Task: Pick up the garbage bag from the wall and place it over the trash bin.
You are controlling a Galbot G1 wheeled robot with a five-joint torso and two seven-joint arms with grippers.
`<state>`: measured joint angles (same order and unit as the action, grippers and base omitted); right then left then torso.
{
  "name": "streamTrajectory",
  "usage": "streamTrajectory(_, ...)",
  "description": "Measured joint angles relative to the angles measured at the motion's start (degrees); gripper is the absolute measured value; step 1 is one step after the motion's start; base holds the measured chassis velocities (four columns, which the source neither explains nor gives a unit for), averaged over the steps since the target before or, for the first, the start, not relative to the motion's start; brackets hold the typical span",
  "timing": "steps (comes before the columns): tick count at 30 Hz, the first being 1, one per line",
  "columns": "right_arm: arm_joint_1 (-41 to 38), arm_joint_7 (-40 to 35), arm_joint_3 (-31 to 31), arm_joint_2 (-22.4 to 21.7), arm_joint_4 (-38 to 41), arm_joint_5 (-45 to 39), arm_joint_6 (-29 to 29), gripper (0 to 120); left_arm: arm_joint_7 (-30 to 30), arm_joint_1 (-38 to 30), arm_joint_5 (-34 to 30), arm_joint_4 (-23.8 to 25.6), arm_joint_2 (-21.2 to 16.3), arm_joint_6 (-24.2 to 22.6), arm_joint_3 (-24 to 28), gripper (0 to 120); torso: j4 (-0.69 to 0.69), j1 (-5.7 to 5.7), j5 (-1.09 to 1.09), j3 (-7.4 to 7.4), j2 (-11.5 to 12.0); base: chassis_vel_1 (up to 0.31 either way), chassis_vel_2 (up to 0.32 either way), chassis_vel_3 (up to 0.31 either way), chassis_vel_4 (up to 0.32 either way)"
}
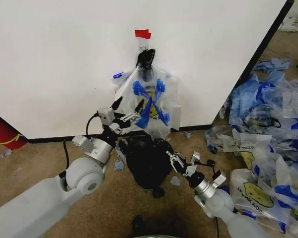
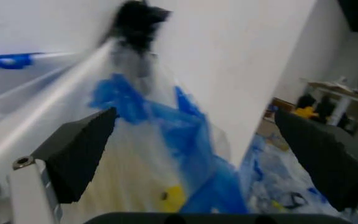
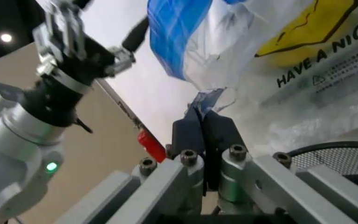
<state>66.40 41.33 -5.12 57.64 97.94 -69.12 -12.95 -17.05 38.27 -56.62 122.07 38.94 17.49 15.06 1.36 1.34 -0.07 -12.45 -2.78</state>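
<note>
The bag has to be pinched next with my left gripper by its blue edge (image 1: 145, 113). That edge stands out in folds, while the bag's clear sheet (image 1: 173, 101) hangs slack.
The garbage bag (image 1: 150, 99) hangs from a black hook (image 1: 145, 58) on the white wall (image 1: 59, 59), under a piece of red tape. It is translucent white with blue edges and yellow print (image 3: 303, 35). My left gripper (image 1: 129, 105) is open at the bag's left side, and the bag (image 2: 148, 140) lies just ahead between its spread black fingers (image 2: 76, 156). The black mesh trash bin (image 1: 148, 162) stands on the floor below the bag. My right gripper (image 1: 173, 160) is beside the bin's rim (image 3: 337, 156), shut on a thin bluish corner of the bag's lower edge (image 3: 205, 100).
A big heap of blue-and-white bags (image 1: 273, 129) covers the floor to the right. A red cylinder (image 1: 2, 133) lies by the wall's foot at the far left. Small scraps lie on the brown carpet (image 1: 49, 158) around the bin.
</note>
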Motion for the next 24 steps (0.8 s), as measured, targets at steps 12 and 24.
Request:
streamTrajectory(12,0.9,0.5,-0.5,0.0,0.3,0.2,-0.2,0,4.5,-11.9,-9.4,-1.9,-2.8,-4.5,11.2,100,-0.02,0.0,0.02,0.0,0.0,0.0,0.0,0.0,0.0)
streamTrajectory(24,1.0,0.9,-1.1,-0.1,0.3,0.2,-0.5,0,5.0,-18.8,-11.9,-6.1,-2.9,-5.5,14.7,99,-0.02,0.0,0.01,0.0,0.0,0.0,0.0,0.0,0.0)
